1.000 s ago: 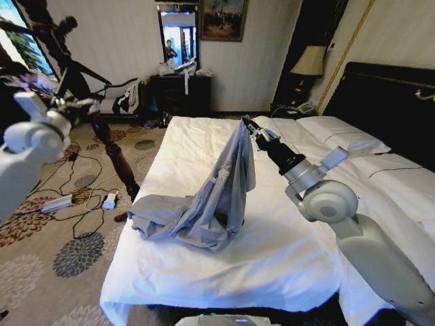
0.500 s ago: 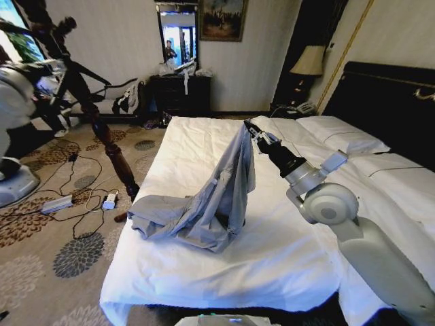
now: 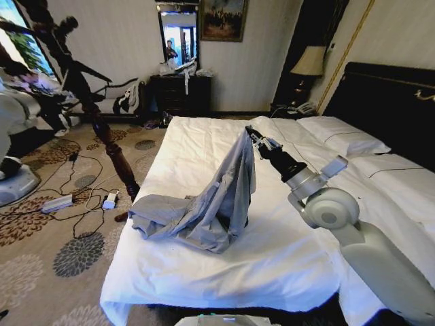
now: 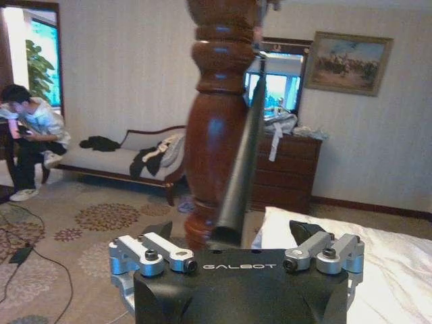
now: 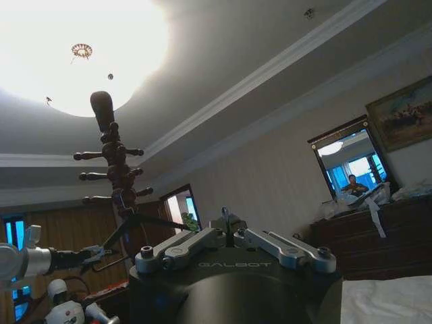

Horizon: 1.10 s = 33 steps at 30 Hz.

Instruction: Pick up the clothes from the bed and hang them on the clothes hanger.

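Observation:
My left gripper grabs the hanger by its free arm end [image 4: 229, 229] next, which juts away, since the wooden post [image 4: 212, 135] crowds the hook side of the hanger.
The clothes [image 3: 204, 214], a grey-blue shirt, lie half in a heap on the bed [image 3: 272, 261]. My right gripper [image 3: 253, 136] is shut on one edge of the shirt and holds it up like a tent above the sheets. In the right wrist view the right gripper [image 5: 229, 219] has its fingers pinched together. The clothes hanger [image 5: 138, 223], a thin frame, hangs on the wooden coat stand [image 3: 102, 129] left of the bed. My left gripper [image 4: 233, 233] is open at the stand, and a thin bar [image 4: 239, 162] runs between its parted fingers. The left gripper [image 5: 94, 255] reaches the hanger's end.
Cables and power strips [image 3: 61, 202] lie on the patterned carpet left of the bed. A dark dresser [image 3: 180, 92] stands at the far wall and a lamp [image 3: 309, 61] by the black headboard [image 3: 387, 102]. A bench [image 4: 121, 158] holds loose clothing.
My left arm has drawn back from the near left foreground toward the coat stand. The right gripper has shifted slightly right and down with the shirt.

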{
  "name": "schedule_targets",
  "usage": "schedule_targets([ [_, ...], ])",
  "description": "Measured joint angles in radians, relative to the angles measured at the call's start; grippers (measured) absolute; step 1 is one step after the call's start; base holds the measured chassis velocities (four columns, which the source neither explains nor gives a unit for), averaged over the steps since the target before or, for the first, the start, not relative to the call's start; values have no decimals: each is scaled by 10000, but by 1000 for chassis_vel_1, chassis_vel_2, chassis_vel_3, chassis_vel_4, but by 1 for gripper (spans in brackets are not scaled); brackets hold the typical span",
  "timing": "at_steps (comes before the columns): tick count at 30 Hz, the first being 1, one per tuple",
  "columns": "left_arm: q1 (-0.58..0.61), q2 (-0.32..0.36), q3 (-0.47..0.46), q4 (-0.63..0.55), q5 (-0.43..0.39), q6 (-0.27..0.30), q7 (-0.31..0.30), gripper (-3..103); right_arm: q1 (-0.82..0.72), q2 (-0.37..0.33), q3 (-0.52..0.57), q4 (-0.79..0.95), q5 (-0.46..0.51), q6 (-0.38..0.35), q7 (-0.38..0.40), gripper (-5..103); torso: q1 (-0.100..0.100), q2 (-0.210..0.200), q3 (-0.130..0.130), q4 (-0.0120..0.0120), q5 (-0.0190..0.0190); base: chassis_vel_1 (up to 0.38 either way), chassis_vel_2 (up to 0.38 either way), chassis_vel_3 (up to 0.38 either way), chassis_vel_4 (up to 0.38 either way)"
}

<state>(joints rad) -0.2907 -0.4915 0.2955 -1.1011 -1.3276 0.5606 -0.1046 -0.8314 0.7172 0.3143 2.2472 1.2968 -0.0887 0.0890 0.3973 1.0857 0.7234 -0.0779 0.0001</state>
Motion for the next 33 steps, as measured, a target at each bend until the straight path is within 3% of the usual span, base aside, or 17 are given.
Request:
schedule_targets([
  [3,-203,-171,161,136,71,101,97,85,-12,19,-36,-39,-39,2,-3,0,0,0,0,1,-1,0,0,0,0],
  [5,-316,-250,252,239,88,132,118,85,-3,31,-43,-51,-41,2,-3,0,0,0,0,2,0,0,0,0,0],
  [9,-935,-741,720,921,169,214,285,64,-19,63,-29,-67,-43,2,1,0,0,0,0,0,0,0,0,0,0],
  [12,-1087,-918,794,1124,229,221,330,58,-87,27,16,-65,-44,2,3,0,1,0,0,0,1,0,0,0,0],
  [14,-1194,-1090,821,1253,313,222,369,46,-209,-87,122,-51,-44,2,7,0,1,-1,1,-1,0,0,0,0,0],
  [18,-1218,-1142,820,1252,321,220,380,41,-257,-139,182,-36,-42,6,10,0,0,0,0,-1,1,0,0,0,0],
  [20,-1257,-1161,828,1208,321,200,398,25,-280,-164,214,-17,-40,13,21,0,0,0,0,1,-1,0,0,0,0],
  [24,-1365,-1125,885,1114,319,109,517,18,-292,-151,214,-6,-48,15,27,0,0,0,1,1,-3,0,0,0,0],
  [29,-1564,-949,941,732,285,-550,795,18,-273,-115,189,-18,-66,17,38,0,0,0,0,1,1,0,0,0,0],
  [33,-1584,-689,927,152,-37,-642,788,18,-241,-104,174,-51,-69,17,46,0,2,0,2,3,-11,0,0,0,0],
])
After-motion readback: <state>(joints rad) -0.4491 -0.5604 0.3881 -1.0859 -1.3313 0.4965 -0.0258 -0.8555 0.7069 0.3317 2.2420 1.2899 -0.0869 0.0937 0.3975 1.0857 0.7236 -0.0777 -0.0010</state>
